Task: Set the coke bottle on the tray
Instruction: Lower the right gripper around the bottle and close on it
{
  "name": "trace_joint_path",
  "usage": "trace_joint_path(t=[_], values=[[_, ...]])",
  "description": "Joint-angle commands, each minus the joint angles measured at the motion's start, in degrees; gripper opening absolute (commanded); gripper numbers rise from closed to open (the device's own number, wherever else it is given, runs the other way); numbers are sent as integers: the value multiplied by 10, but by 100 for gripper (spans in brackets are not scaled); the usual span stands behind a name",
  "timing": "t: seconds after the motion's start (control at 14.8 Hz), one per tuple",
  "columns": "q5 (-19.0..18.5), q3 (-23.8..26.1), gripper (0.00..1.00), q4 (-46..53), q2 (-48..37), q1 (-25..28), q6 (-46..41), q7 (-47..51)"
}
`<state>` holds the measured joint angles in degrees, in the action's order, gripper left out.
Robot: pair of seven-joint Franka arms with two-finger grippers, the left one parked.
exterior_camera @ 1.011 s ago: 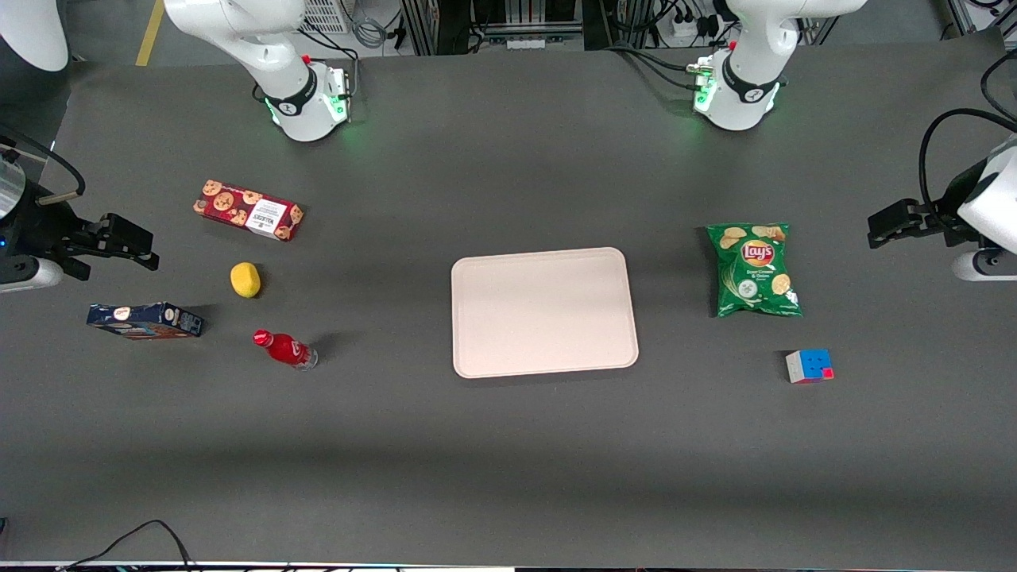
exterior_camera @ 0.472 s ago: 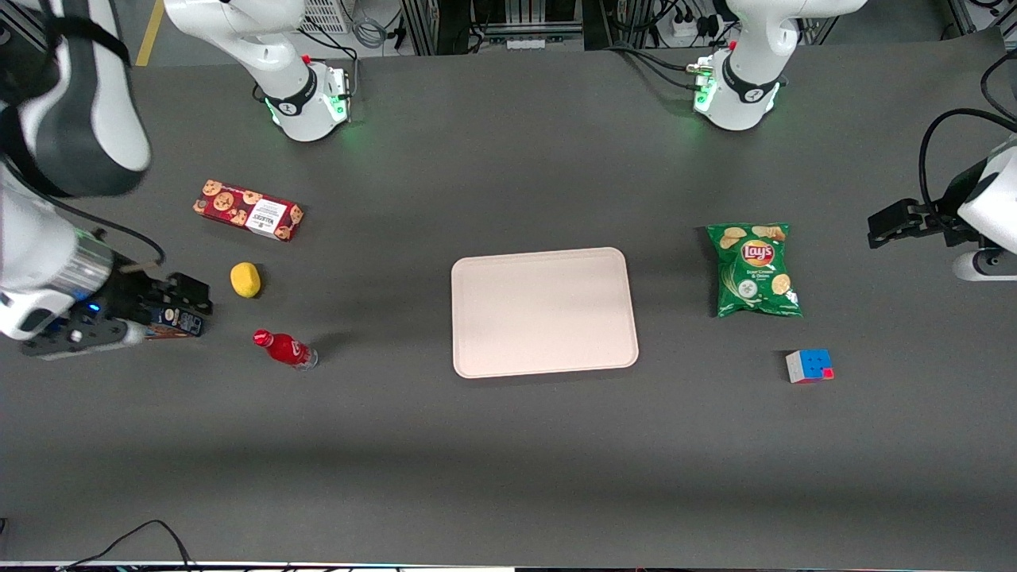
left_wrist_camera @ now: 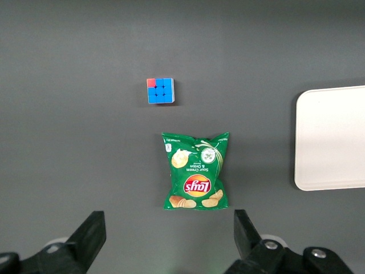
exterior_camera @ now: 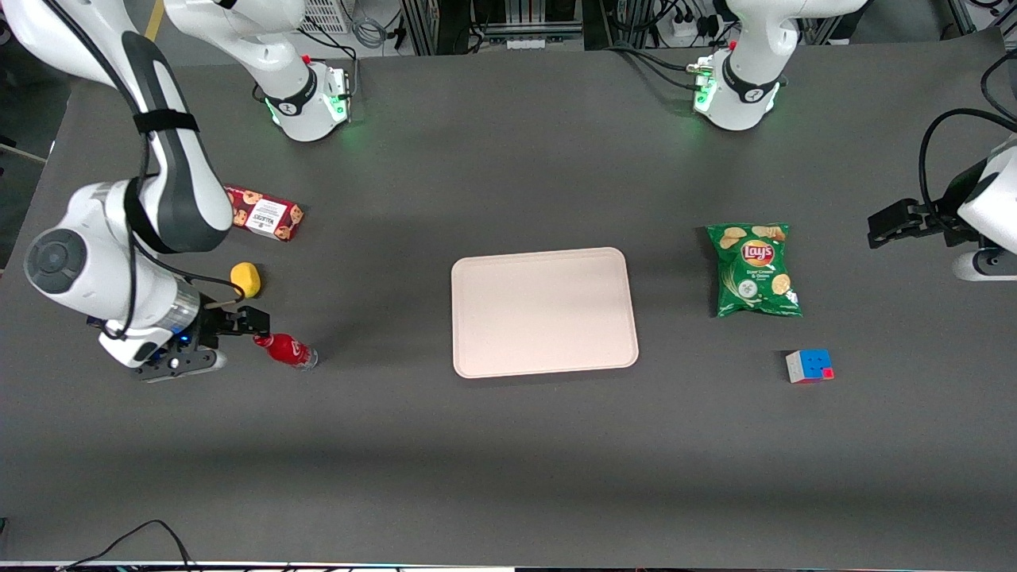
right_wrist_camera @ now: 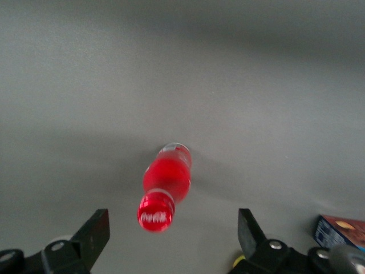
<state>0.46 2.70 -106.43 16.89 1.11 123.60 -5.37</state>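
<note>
The right gripper takes hold of the coke bottle by its red end with the cap next, to place the bottle on the tray.
The coke bottle, small and red with a red cap, stands on the dark table toward the working arm's end. In the right wrist view the bottle points its cap at the camera and sits between the two fingers. My right gripper is open and empty, above the table just beside the bottle's cap; the right wrist view shows its jaws wide apart. The pale pinkish-beige tray lies empty at the table's middle, well apart from the bottle; its edge also shows in the left wrist view.
A yellow lemon lies close to the gripper. A red cookie box is partly covered by the arm. A blue box shows beside the gripper. A green chips bag and a colour cube lie toward the parked arm's end.
The right arm has swung in from the table's end toward the bottle. It now covers the blue box and part of the cookie box. The bottle has not moved.
</note>
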Motion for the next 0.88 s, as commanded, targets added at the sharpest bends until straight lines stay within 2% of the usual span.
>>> trace_joint_path(t=[0.0, 0.27, 0.34, 0.54, 0.67, 0.74, 0.81], values=[[8, 3, 100, -23, 12, 2, 43, -14], [8, 5, 100, -29, 18, 2, 45, -11], [8, 5, 87, -30, 19, 2, 45, -11], [8, 6, 34, -29, 23, 2, 49, -10], [8, 6, 6, -29, 25, 3, 56, -9], [8, 6, 0, -27, 25, 3, 56, -8], [8, 6, 0, -26, 25, 6, 55, -8]])
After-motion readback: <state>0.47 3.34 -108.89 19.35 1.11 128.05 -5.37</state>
